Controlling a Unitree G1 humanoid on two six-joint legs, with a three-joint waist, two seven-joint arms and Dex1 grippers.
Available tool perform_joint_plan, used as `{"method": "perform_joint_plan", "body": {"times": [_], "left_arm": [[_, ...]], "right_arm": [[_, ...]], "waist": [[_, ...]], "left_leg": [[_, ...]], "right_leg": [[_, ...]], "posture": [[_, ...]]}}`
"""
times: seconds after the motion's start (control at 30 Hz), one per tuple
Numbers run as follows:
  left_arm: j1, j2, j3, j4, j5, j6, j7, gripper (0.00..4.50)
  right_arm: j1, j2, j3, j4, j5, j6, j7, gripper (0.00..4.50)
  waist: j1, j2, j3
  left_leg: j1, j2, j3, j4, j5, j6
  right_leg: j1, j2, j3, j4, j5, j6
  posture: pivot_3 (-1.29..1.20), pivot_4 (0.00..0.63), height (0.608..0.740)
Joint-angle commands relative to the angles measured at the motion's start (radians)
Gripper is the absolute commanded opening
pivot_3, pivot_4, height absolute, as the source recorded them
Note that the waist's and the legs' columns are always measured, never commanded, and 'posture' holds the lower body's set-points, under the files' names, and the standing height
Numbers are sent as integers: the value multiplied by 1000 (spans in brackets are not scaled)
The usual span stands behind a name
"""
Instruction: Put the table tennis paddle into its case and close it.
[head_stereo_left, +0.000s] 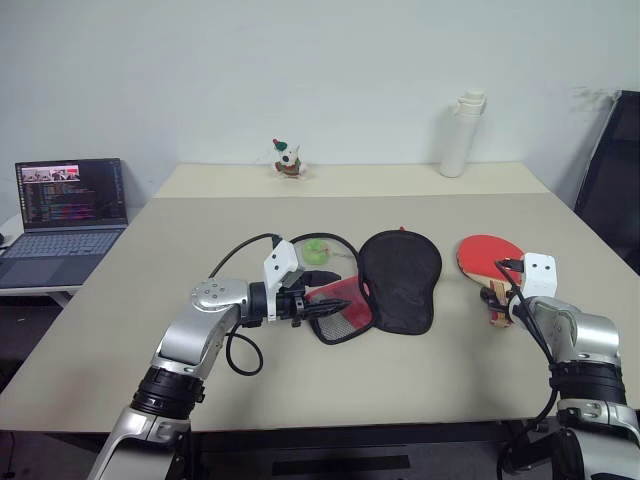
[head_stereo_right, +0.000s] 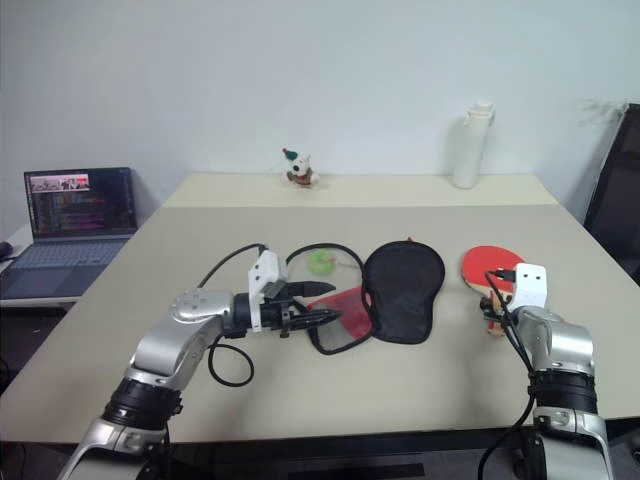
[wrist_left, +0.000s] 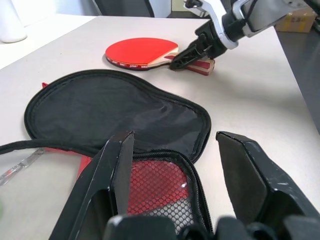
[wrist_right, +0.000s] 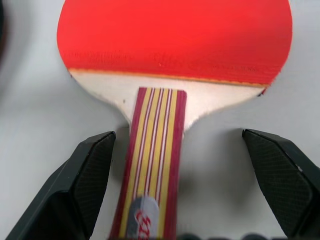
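The paddle (wrist_left: 141, 51) already has room in the open case. My right gripper will next grab the paddle by its handle to lay it on the empty black half.
The table tennis paddle (head_stereo_left: 484, 256) lies flat on the table at the right, red face away from me and striped wooden handle (wrist_right: 152, 165) toward me. My right gripper (wrist_right: 177, 137) is open, with one finger on each side of the handle and not touching it. Its case (head_stereo_left: 400, 280) lies unzipped at the table's middle, with the black half spread flat and the red mesh half (wrist_left: 160, 187) beside it. My left gripper (head_stereo_left: 345, 293) points right over the mesh half. Its fingers stand apart, with the zip edge between them. A green charm (head_stereo_left: 316, 251) lies just behind.
At the back of the table stand a white bottle (head_stereo_left: 462, 135) and a small toy figure (head_stereo_left: 288, 160). An open laptop (head_stereo_left: 65, 215) sits on a lower desk at the left. A black chair (head_stereo_left: 615, 170) is at the right edge.
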Motion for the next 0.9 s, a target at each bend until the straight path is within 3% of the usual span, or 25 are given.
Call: {"method": "perform_joint_plan", "body": {"times": [0.03, 0.27, 0.33, 0.5, 0.67, 0.8, 0.9], "left_arm": [[-4, 3, 14, -35, -6, -13, 5, 2831], [28, 15, 24, -66, -10, -1, 21, 2831], [37, 19, 26, -72, -12, -1, 24, 2831], [62, 31, 36, -81, -16, 0, 27, 2831], [97, 54, 57, -97, -25, 6, 31, 2831], [119, 64, 66, -113, -30, 14, 32, 2831], [129, 66, 68, -119, -30, 19, 32, 2831]], "right_arm": [[-28, 3, -15, 55, -5, -31, -11, 3881], [-40, 6, -13, 101, -10, -50, -25, 1603], [-39, 7, -6, 98, -13, -54, -24, 1216], [-37, -1, 7, 55, -27, -78, -27, 1150], [-72, 4, -10, -179, 27, 33, -29, 1150], [-104, 89, -39, -396, 100, 208, -74, 1149], [-102, 224, -39, -552, 142, 344, -128, 1147]], "waist": [[-1, 0, 0], [0, -1, -1], [0, -2, -1], [0, -2, -1], [0, 1, 0], [-4, 1, 0], [-4, 1, 0]], "left_leg": [[0, 0, 0, 0, 0, 0], [1, 0, 1, 1, 0, 0], [2, 0, 0, 2, 0, 0], [2, -1, 1, 3, 0, 0], [0, -1, 1, 2, 0, 0], [-4, 1, 3, 1, 0, 0], [-4, 3, 4, 0, 0, 0]], "right_leg": [[0, 0, 0, 0, 0, 0], [1, 0, 1, 1, 0, 1], [2, 0, 1, 0, 1, 2], [3, -1, 2, -1, 2, 3], [-2, -1, 5, 1, 2, 3], [-10, 1, 15, 3, 2, 3], [-10, 3, 16, 3, 2, 3]], "posture": [[0, 150, 740], [0, 150, 740], [0, 150, 740], [0, 150, 740], [0, 150, 740], [0, 150, 740], [0, 150, 740]]}}
